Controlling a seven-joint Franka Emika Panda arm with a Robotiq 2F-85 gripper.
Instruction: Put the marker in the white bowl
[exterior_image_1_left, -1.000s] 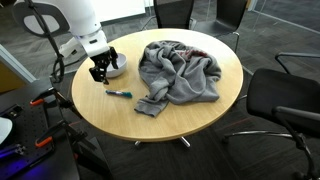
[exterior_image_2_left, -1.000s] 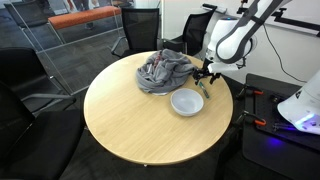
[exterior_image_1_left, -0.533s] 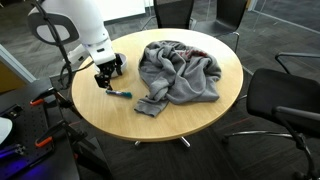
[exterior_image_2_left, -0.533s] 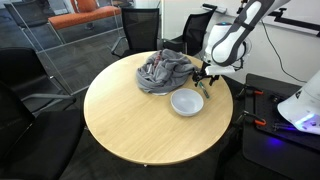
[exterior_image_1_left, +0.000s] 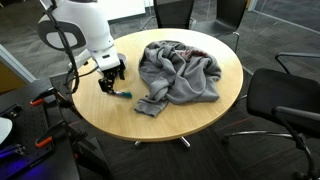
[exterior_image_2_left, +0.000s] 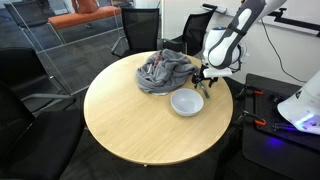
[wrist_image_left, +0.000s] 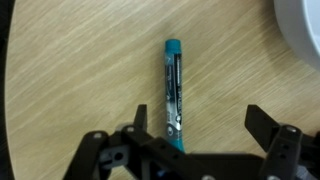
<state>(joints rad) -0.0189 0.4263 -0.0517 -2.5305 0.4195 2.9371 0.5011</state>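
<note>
The robot's gripper isn't ready to close on the marker (wrist_image_left: 173, 90) yet. Its open fingers are above the marker and bare table shows beneath, so the gripper should first go lower.
A teal and black marker (wrist_image_left: 173, 90) lies flat on the round wooden table (exterior_image_1_left: 190, 115); its tip shows in an exterior view (exterior_image_1_left: 122, 96). My gripper (wrist_image_left: 200, 125) is open just above it, and the marker sits close to one finger, off centre between the jaws. In both exterior views the gripper (exterior_image_1_left: 108, 82) (exterior_image_2_left: 204, 79) hovers low at the table's edge. The white bowl (exterior_image_2_left: 186, 102) stands next to it; its rim shows at the corner of the wrist view (wrist_image_left: 303, 30).
A crumpled grey sweatshirt (exterior_image_1_left: 180, 72) (exterior_image_2_left: 162, 69) lies on the table past the bowl. Black office chairs (exterior_image_1_left: 285, 100) stand round the table. An orange seat (exterior_image_2_left: 85, 17) and my own robot base (exterior_image_2_left: 300, 110) are off to the sides.
My gripper has moved outward from my base and come down over the marker, which has not moved. The jaws stay open.
</note>
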